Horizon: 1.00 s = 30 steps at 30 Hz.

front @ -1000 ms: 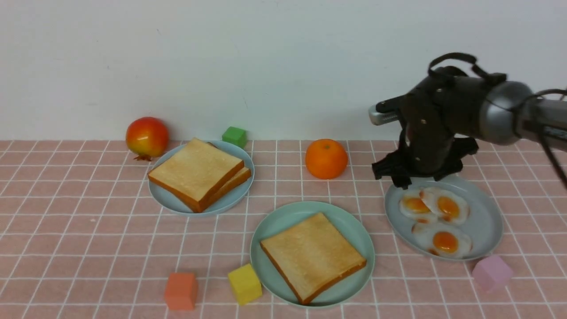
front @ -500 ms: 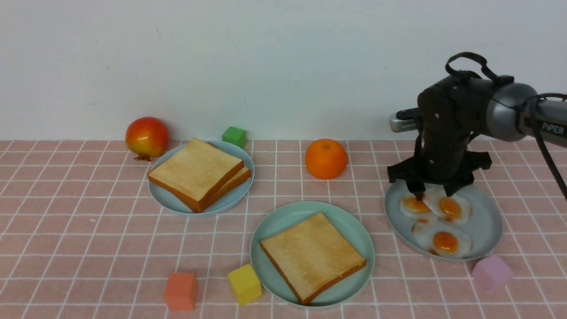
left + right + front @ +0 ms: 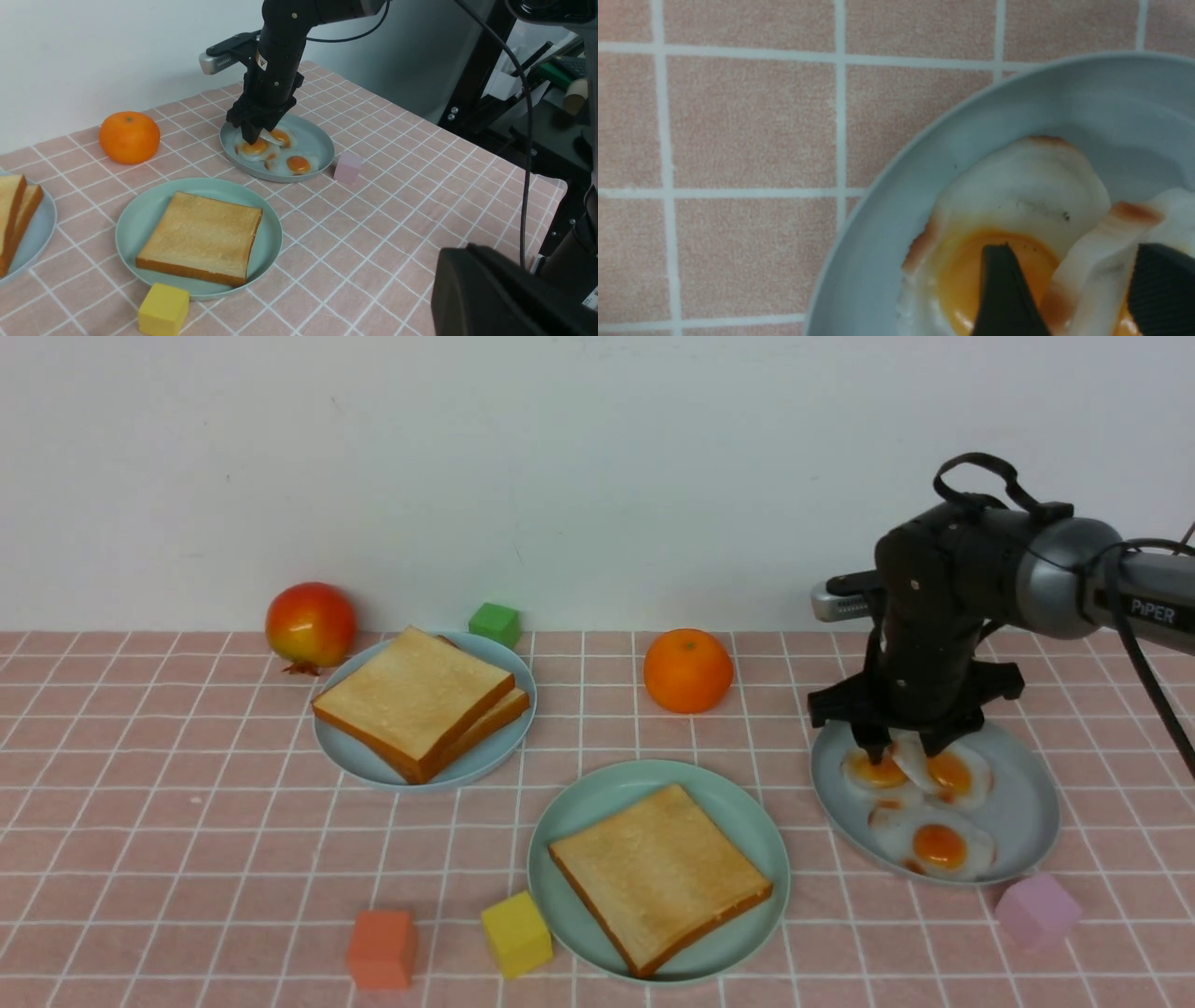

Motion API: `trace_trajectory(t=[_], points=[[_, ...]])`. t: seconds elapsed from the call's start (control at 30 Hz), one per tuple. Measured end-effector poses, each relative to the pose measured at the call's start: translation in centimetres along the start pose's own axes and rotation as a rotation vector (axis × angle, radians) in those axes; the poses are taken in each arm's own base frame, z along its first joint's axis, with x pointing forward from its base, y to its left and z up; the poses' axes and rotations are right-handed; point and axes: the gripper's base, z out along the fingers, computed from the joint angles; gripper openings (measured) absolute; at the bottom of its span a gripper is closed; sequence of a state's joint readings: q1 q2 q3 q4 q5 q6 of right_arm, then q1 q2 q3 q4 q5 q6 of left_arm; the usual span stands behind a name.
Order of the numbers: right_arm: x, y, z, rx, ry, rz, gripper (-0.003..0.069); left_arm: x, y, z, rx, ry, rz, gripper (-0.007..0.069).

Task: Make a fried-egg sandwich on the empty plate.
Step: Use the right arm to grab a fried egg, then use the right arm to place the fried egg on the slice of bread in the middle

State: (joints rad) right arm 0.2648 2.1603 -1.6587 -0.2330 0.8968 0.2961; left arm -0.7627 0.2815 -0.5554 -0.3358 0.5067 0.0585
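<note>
I need to grip the fried egg by its lifted white edge (image 3: 909, 757) with my right gripper next, so that it can fill the sandwich (image 3: 658, 874).
The mint-green plate (image 3: 569, 821) sits front centre with one toast slice (image 3: 658, 875) lying on it. Two more toast slices (image 3: 415, 700) are stacked on a blue-grey plate (image 3: 490, 756) at the back left. Three fried eggs lie on another blue-grey plate (image 3: 1022, 803) at the right. My right gripper (image 3: 904, 754) points down onto that plate, open. The lifted white edge of the back right egg (image 3: 1092, 252) stands between its fingers, and one fingertip (image 3: 999, 280) rests over the yolk of the back left egg (image 3: 873, 770). My left gripper (image 3: 462, 275) is a dark blur high over the cloth, shut on nothing.
A red fruit (image 3: 310, 623) and a green cube (image 3: 494, 622) stand by the back wall. An orange (image 3: 688, 669) sits between the two back plates. A yellow cube (image 3: 515, 933) and an orange-red cube (image 3: 381, 947) lie front left, a pink cube (image 3: 1036, 908) just beside the egg plate.
My right gripper swung to the right and came down onto the egg plate. Its fingers then narrowed around the lifted edge of the back right egg.
</note>
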Motion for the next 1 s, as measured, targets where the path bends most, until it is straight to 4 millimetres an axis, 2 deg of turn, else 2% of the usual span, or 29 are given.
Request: trace_trajectory(t=[0.23,0.27,0.3,0.47,0.53,0.6,0.63,0.67,0.7,0.77,0.83,0.9,0.93,1.0], points=[[0.1,-0.1,-0.2,0.017,0.019,-0.019,0.0136,0.0,0.0,0.0,0.000,0.000,0.000,0.0012],[0.1,-0.1,-0.3,0.019,0.021,-0.021,0.0127,0.0,0.0,0.0,0.000,0.000,0.000,0.0012],[0.2,-0.2,-0.3,0.029,0.035,-0.027,0.0073,0.0,0.0,0.0,0.000,0.000,0.000,0.0012],[0.4,-0.7,-1.6,0.047,0.043,-0.044,0.0075,0.0,0.0,0.0,0.000,0.000,0.000,0.0012],[0.4,-1.0,-4.2,0.049,0.020,-0.039,0.0075,0.0,0.0,0.0,0.000,0.001,-0.005,0.0012],[0.5,-1.0,-5.7,0.049,0.005,-0.041,0.0075,0.0,0.0,0.0,-0.002,0.003,-0.010,0.0012],[0.7,-0.7,-7.6,0.044,-0.016,-0.048,0.0075,0.1,0.0,0.0,-0.005,0.008,-0.019,0.0012],[0.7,-0.7,-7.9,0.044,-0.018,-0.047,0.0075,0.1,0.1,0.0,-0.007,0.011,-0.021,0.0012],[1.2,0.2,-10.3,0.033,-0.044,-0.070,0.0075,0.2,0.2,0.0,-0.019,0.027,-0.025,0.0012],[1.9,1.9,-13.1,0.011,-0.084,-0.110,0.0075,0.5,0.4,0.0,-0.046,0.056,-0.031,0.0012],[3.3,4.5,-16.1,-0.030,-0.122,-0.173,0.0075,0.8,0.8,-0.1,-0.087,0.084,-0.045,0.0012],[4.2,6.4,-17.3,-0.060,-0.134,-0.221,0.0075,0.9,1.0,-0.1,-0.113,0.100,-0.053,0.0012],[5.5,8.7,-18.7,-0.096,-0.152,-0.283,0.0075,1.1,1.4,-0.2,-0.158,0.120,-0.048,0.0012],[7.5,12.5,-19.8,-0.141,-0.162,-0.386,0.0075,1.4,1.9,-0.3,-0.223,0.148,-0.091,0.0012]])
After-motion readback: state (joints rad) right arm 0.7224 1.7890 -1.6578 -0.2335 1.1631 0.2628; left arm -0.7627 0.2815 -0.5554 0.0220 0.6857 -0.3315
